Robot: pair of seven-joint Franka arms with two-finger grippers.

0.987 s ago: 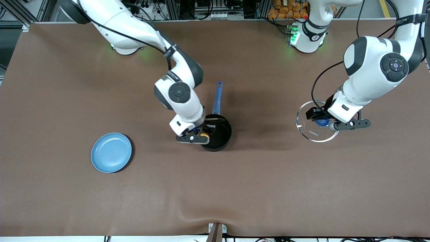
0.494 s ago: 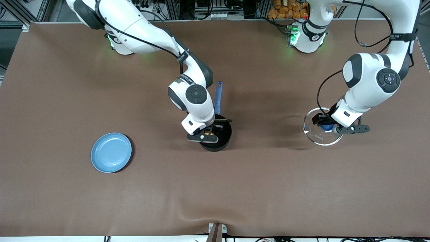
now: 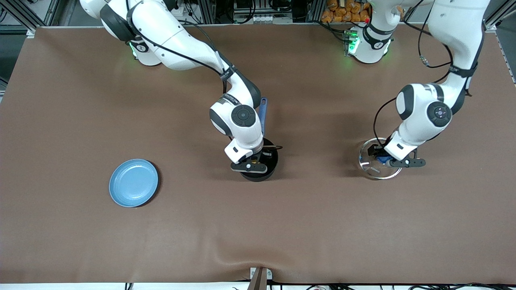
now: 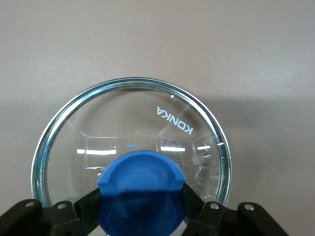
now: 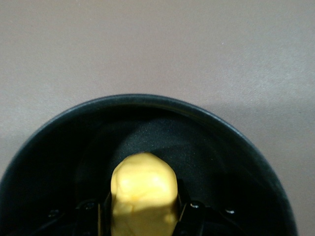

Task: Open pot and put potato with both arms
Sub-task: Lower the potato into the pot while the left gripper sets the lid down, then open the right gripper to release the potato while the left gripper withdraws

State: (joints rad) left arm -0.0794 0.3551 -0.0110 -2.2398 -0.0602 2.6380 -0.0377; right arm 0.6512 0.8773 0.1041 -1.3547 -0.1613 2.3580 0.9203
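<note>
The yellow potato [image 5: 142, 194] is ready for my right gripper to release now: it is inside the black pot's rim [image 5: 152, 132], low over the bottom of the pot.
The black pot [image 3: 271, 162] with its long blue handle [image 3: 264, 108] stands open at mid-table. My right gripper [image 3: 253, 160] is down inside it, shut on the yellow potato [image 5: 142, 194]. The potato hangs just above the pot's black floor [image 5: 216, 147]. My left gripper [image 3: 382, 159] is shut on the blue knob [image 4: 141, 189] of the glass lid [image 3: 373, 169]. It holds the lid flat and low at the table, toward the left arm's end. I cannot tell whether the lid [image 4: 142, 83] touches the table.
A flat light-blue plate [image 3: 133, 182] lies toward the right arm's end, nearer the front camera than the pot. The brown table cover has a small ridge at its front edge [image 3: 258, 262].
My right gripper has moved over the pot's middle and gone down into it with the potato. My left gripper has lowered the lid toward the table and brought it nearer the front camera.
</note>
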